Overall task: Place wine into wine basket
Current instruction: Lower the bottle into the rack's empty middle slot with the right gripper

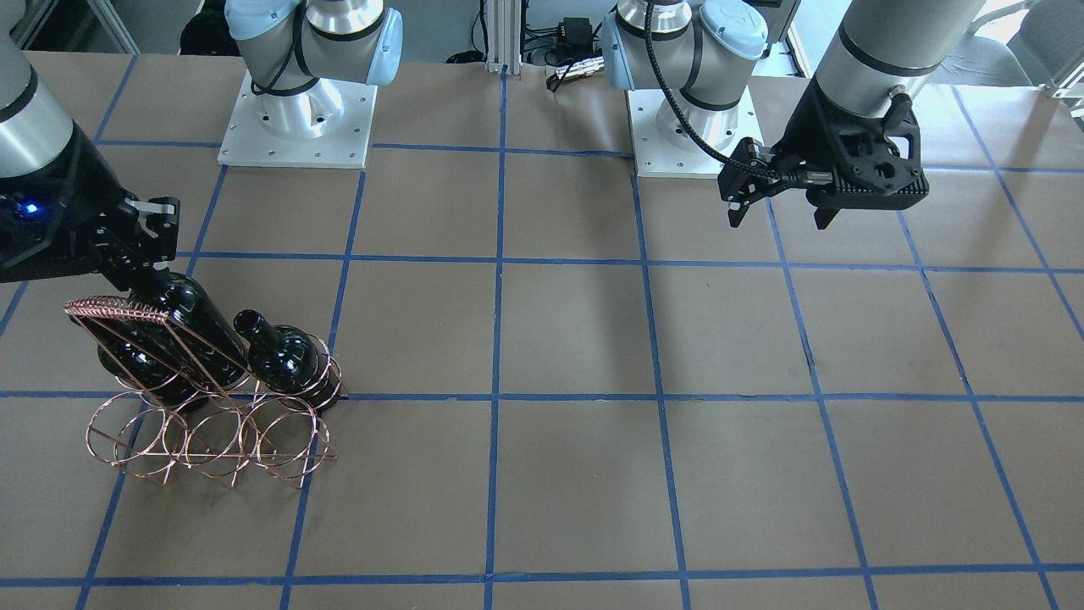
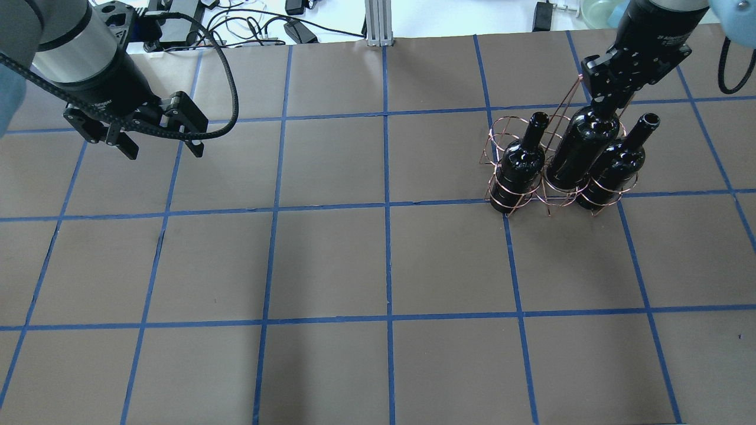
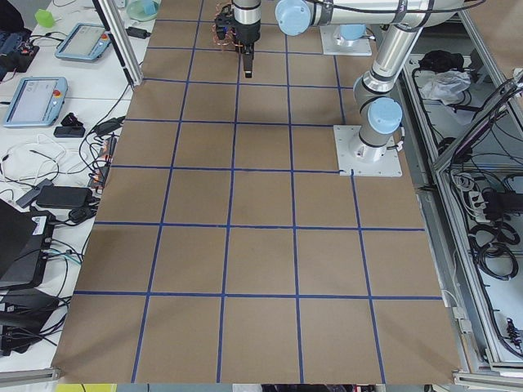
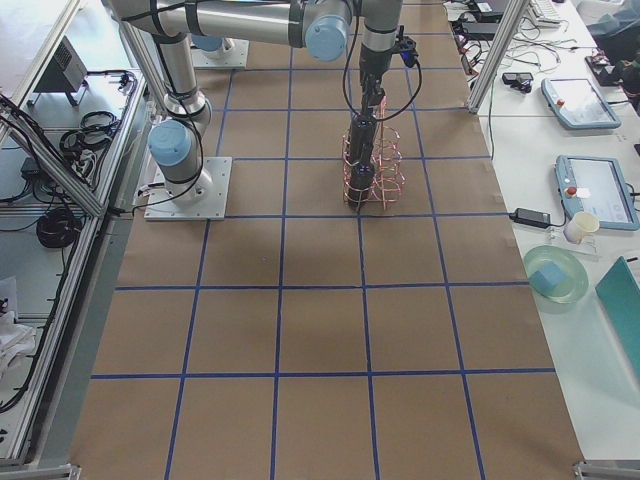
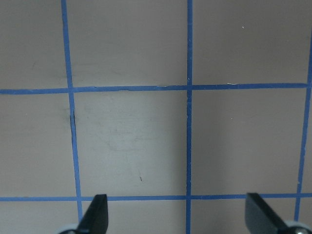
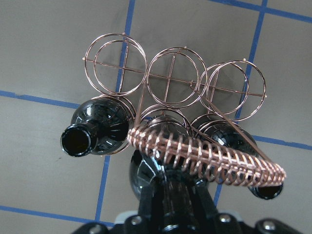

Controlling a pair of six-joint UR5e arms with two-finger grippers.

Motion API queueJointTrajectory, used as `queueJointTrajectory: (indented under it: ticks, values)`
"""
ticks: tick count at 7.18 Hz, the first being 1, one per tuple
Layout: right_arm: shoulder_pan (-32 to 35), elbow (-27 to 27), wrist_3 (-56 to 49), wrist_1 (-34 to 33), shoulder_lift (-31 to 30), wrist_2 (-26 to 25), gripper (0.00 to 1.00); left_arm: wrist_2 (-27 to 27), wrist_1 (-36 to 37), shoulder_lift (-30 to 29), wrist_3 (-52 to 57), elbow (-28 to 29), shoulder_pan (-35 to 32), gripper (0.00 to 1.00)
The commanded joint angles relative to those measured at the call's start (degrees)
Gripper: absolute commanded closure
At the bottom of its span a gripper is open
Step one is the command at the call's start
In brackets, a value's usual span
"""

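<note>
The middle bottle sticks out of the basket's middle ring, higher than its neighbours. My right gripper should keep holding it until I lower it.
The copper wire wine basket (image 2: 501, 134) stands at the table's far right and holds three near-black wine bottles in one row. My right gripper (image 2: 603, 107) is shut on the neck of the middle bottle (image 2: 582, 147), whose lower body sits in the middle ring, tilted beside the slanted handle (image 6: 209, 156). A second bottle (image 2: 520, 165) and a third (image 2: 614, 162) stand in the rings either side. The basket (image 1: 254, 458) and the held bottle (image 1: 182, 309) also show in the front view. My left gripper (image 2: 164, 150) is open and empty, hovering far to the left.
The basket's other row of rings (image 6: 170, 83) holds nothing. The brown table (image 2: 384, 265) carries a blue tape grid. The two arm bases (image 1: 296, 119) stand at the table's robot side. Cables and devices (image 2: 266, 23) lie beyond the far edge.
</note>
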Motion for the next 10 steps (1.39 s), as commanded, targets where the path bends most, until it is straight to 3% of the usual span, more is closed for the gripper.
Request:
queueJointTrajectory:
  ticks: [1, 10]
  values:
    - [0.0, 1.7, -0.1, -2.1, 0.1, 0.0, 1.00, 0.3, -0.1, 0.0, 0.0, 0.0, 0.0, 0.00]
    - [0.0, 7.6, 0.3, -9.0, 1.8, 0.1, 1.00, 0.0, -0.4, 0.1, 0.0, -0.1, -0.1, 0.00]
